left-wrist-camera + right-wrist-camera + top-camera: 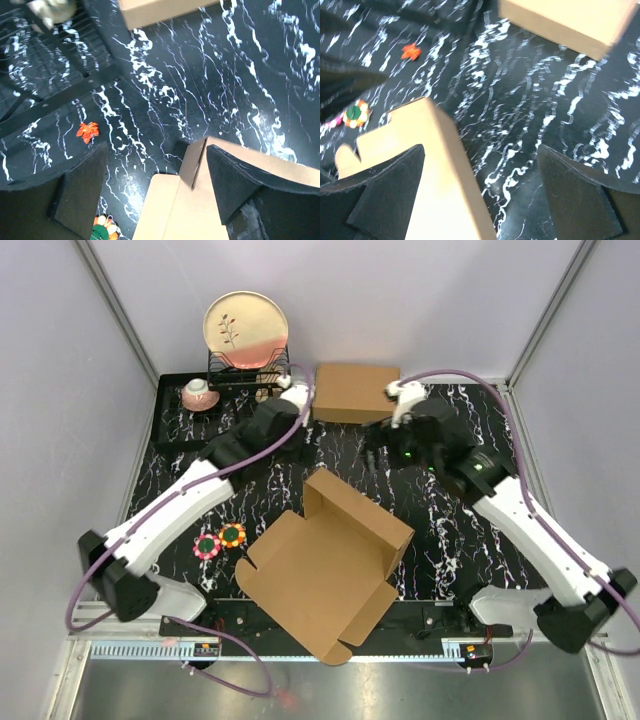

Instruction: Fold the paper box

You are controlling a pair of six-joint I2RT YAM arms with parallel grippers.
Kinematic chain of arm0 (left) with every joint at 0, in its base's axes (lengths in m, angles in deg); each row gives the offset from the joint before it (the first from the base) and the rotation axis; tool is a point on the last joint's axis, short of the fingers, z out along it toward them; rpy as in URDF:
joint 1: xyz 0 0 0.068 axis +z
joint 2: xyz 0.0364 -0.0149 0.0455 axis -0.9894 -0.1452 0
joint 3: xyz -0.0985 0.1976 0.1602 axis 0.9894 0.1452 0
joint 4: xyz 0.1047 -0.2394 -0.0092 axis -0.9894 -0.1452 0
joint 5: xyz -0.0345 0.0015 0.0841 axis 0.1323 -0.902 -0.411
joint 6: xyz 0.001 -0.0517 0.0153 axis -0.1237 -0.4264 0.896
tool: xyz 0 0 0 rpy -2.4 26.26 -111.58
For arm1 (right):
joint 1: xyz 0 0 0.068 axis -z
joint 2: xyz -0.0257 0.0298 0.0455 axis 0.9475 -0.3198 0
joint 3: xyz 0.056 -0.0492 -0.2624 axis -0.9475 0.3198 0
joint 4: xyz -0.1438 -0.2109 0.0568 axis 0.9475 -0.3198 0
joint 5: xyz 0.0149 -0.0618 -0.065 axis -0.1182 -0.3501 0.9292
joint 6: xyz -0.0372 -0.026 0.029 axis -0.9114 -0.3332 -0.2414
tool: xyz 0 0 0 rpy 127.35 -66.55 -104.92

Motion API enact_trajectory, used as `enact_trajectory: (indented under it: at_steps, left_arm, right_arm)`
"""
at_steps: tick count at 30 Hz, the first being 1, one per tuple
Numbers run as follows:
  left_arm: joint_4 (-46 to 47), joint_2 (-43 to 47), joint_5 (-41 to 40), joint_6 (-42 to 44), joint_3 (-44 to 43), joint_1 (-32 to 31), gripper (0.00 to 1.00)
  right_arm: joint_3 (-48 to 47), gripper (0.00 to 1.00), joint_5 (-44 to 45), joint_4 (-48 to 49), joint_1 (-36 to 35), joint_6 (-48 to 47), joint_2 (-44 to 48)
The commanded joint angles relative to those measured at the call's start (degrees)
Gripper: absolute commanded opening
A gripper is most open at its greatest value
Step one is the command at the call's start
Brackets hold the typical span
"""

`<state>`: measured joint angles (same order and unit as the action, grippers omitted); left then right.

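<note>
The paper box [325, 565] should next be grabbed by my right gripper at the edge of its raised far side [367, 503]. The spread flaps will then stay free to fold.
The paper box [325, 565] is a brown cardboard sheet at the near middle of the table. It is partly formed: its far wall stands up and its side flaps and tabs lie spread out. My left gripper [290, 435] hovers open beyond the box's far left corner. In the left wrist view that corner [170, 210] shows below and between the spread fingers of the left gripper [155, 150], untouched. My right gripper [375, 452] hangs open past the far right of the box. In the right wrist view it [481, 147] stands over the table, with the box's raised wall [440, 170] by its left finger.
A made-up brown box [355, 392] sits at the back middle. At the back left a plate [246, 328] stands in a wire rack [248, 370], with a cup [199, 393] on a black tray [175, 425]. Two flower-shaped pieces [220, 540] lie left of the paper box.
</note>
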<state>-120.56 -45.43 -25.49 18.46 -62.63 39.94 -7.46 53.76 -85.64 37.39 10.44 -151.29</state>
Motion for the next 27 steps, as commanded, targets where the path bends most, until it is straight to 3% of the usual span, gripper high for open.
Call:
enact_trajectory:
  at_steps: [1, 8, 15, 21, 27]
  left_arm:
    - [10.1, 11.8, -10.1, -6.8, 8.2, 0.2, 0.83]
    - [15.8, 27.0, -16.6, -11.3, 27.3, 0.2, 0.84]
    - [15.9, 35.5, -18.2, -13.3, 34.8, 0.2, 0.84]
    - [15.3, 38.8, -18.3, -14.9, 37.7, 0.2, 0.84]
    - [14.7, 39.7, -18.1, -15.6, 38.9, 0.2, 0.84]
  right_arm:
    - [-6.5, 0.99, 2.9, -3.5, -8.7, -6.7, -6.2]
    - [-5.6, 0.99, 11.4, -3.3, -21.8, -12.7, -10.6]
    - [-5.7, 0.97, 24.3, -2.7, -28.8, -17.8, -16.6]
    - [-9.3, 0.88, 40.1, -6.9, -34.6, -23.4, -26.1]
    - [-11.8, 0.67, 43.4, -8.2, -35.6, -24.7, -29.6]
